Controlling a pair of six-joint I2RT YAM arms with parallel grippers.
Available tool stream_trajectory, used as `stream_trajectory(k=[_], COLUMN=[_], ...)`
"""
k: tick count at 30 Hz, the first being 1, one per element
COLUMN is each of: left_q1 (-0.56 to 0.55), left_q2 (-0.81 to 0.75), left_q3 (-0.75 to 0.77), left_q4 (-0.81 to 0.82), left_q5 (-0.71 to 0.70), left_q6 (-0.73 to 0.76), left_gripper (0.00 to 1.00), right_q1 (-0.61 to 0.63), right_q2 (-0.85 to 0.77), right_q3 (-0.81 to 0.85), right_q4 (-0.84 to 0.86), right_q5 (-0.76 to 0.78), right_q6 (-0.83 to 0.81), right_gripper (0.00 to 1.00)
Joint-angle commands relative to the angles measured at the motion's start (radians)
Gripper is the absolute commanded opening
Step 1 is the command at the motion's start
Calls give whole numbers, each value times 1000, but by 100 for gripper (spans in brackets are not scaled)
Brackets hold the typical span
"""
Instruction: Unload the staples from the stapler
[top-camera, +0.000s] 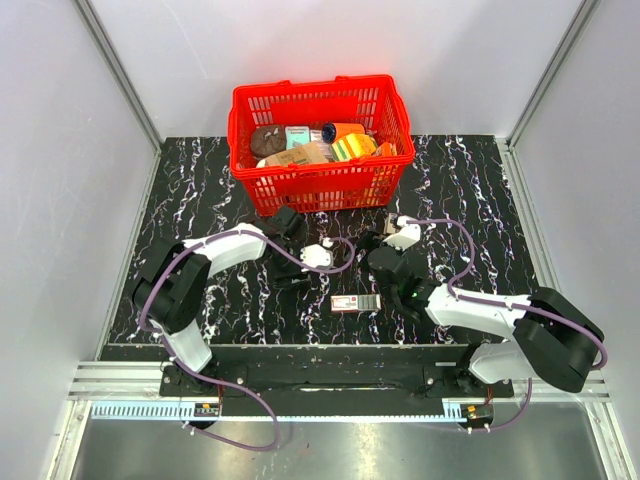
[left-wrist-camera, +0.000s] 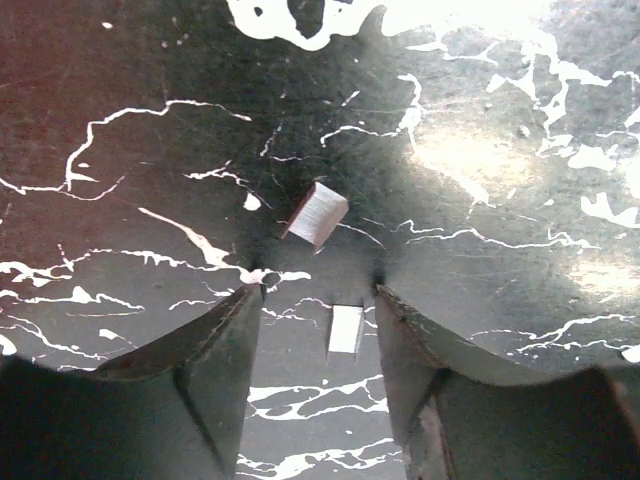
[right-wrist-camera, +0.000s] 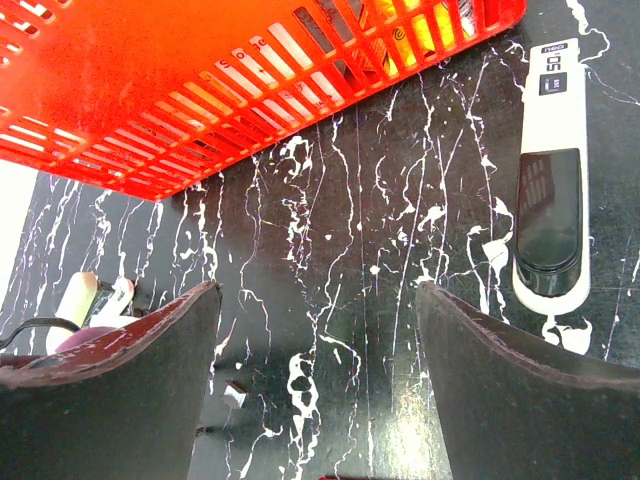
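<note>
The near staple strip lies between my fingers with both its long sides free. I need to close my left gripper now. Closing now would hold the strip.
The stapler (right-wrist-camera: 549, 175), slim and pale with a dark panel, lies flat on the black marbled table (right-wrist-camera: 380, 230) to the right of my right gripper (right-wrist-camera: 318, 288). That gripper is open and empty. In the top view the stapler (top-camera: 403, 236) lies just in front of the basket, beside my right gripper (top-camera: 383, 246). My left gripper (left-wrist-camera: 315, 290) is open and empty, pointing down at the table. One small silver staple strip (left-wrist-camera: 346, 330) lies between its fingers. Another strip (left-wrist-camera: 316, 215) lies just beyond the tips. A staple strip (right-wrist-camera: 236, 394) also shows in the right wrist view.
A red basket (top-camera: 320, 185) full of groceries stands at the back centre, and its wall (right-wrist-camera: 200, 90) is close ahead of my right gripper. A small flat red-and-white box (top-camera: 355, 303) lies near the front between the arms. My left gripper (top-camera: 288, 250) is left of centre.
</note>
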Motion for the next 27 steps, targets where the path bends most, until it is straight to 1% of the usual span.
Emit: stream_trajectory(k=[1, 6, 8, 10, 12, 19, 22, 27], left_q1=[5, 4, 5, 4, 4, -1, 1, 10], left_q2=[61, 53, 46, 43, 38, 33, 30, 7], left_q3=[-41, -30, -26, -30, -29, -27, -29, -44], left_q4=[34, -3, -23, -38, -61, -93, -107, -101], left_q5=[-27, -16, -19, -40, -31, -30, -45, -47], left_q6=[-13, 16, 47, 81, 96, 110, 107, 98], left_gripper=[57, 63, 61, 61, 62, 59, 56, 57], right_q1=[-5, -9, -14, -14, -15, -18, -20, -22], right_q2=[-26, -33, -38, -43, -43, -44, -43, -46], right_q3=[-1, -9, -13, -18, -23, -26, -26, -27], right_q4=[55, 55, 55, 56, 61, 63, 63, 63], right_q5=[-6, -4, -6, -4, -4, -9, -12, -13], right_q6=[18, 28, 33, 38, 39, 42, 42, 44], right_gripper=[84, 83, 83, 83, 82, 82, 82, 82])
